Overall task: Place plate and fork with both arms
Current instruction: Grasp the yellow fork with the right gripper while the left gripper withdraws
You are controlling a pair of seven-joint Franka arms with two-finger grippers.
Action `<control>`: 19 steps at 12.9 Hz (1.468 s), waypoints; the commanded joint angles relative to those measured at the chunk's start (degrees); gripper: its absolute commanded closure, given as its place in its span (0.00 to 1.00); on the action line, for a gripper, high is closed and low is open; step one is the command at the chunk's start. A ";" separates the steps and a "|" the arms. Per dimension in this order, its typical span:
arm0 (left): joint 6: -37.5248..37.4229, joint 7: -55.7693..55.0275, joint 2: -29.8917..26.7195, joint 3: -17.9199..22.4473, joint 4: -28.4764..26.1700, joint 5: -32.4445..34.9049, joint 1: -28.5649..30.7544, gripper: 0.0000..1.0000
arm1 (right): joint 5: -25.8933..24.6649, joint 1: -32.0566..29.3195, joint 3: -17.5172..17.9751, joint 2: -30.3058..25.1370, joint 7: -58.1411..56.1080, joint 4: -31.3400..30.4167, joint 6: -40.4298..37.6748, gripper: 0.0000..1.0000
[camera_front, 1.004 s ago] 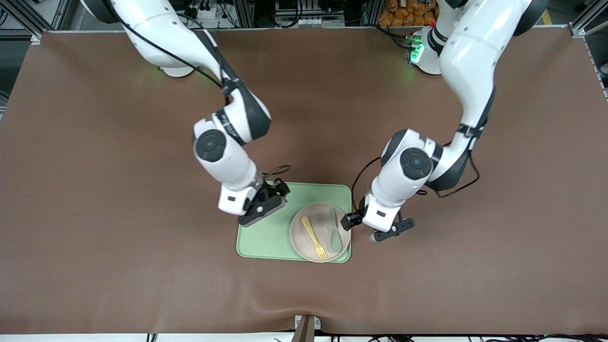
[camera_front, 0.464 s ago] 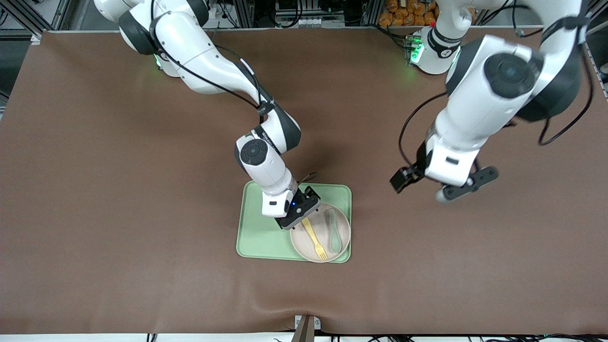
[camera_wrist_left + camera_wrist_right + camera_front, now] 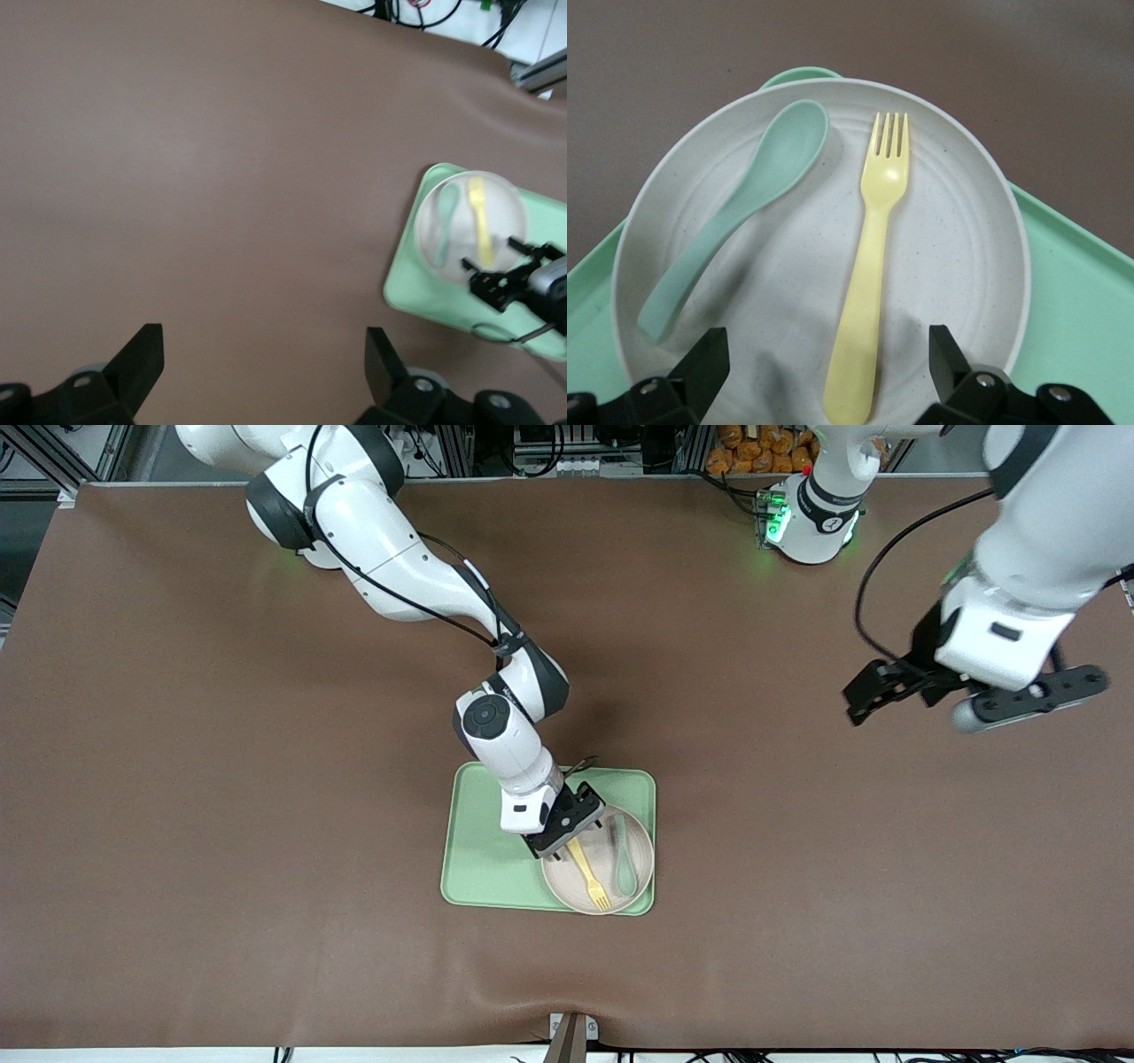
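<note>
I need to grab the yellow fork by its handle (image 3: 578, 854) next with my right gripper, to put it on the light-green tray (image 3: 487, 868) beside the plate.
The pale beige-pink plate (image 3: 567, 879) sits on the light-green tray (image 3: 487, 868), at the tray's end toward the left arm. The yellow fork (image 3: 587, 872) lies in the plate beside a grey-green spoon (image 3: 625, 859). My right gripper (image 3: 560, 843) is low over the plate's rim, open, its fingers either side of the fork's handle end (image 3: 873, 257) without touching it. In the right wrist view the plate (image 3: 957, 239) and spoon (image 3: 744, 204) fill the frame. My left gripper (image 3: 873, 691) is open and empty, raised over bare table toward the left arm's end.
The brown mat (image 3: 221, 824) covers the whole table. The left wrist view shows the tray (image 3: 416, 288), the plate (image 3: 509, 212), the fork (image 3: 481, 221) and the right gripper (image 3: 505, 279) from a distance, past my open left gripper (image 3: 263, 354).
The left arm has swung up and away from the tray toward its own end of the table. The right gripper has moved across the tray to the plate, over the fork's handle.
</note>
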 commanded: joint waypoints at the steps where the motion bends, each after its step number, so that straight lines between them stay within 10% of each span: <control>1: -2.07 10.54 -3.25 -0.56 -1.81 -3.08 4.97 0.00 | 0.07 0.44 -0.38 1.60 0.15 2.46 1.08 0.00; 7: -4.97 23.93 -4.31 -0.03 -1.82 -2.84 8.78 0.00 | -0.02 0.35 -0.47 2.48 -0.03 2.46 3.54 0.00; 11: -9.36 25.61 -5.10 16.12 -1.82 -3.09 -8.26 0.00 | -0.28 0.35 -0.47 3.18 -0.38 1.94 6.09 0.00; 18: -9.46 25.52 -5.98 9.29 -1.90 -3.27 -2.04 0.00 | -0.37 0.44 -0.55 3.18 -0.47 -1.05 11.01 0.01; 19: -9.37 25.52 -5.98 9.20 -1.90 -3.27 -2.04 0.00 | -0.37 0.44 -0.55 3.18 -0.47 -1.05 11.02 0.25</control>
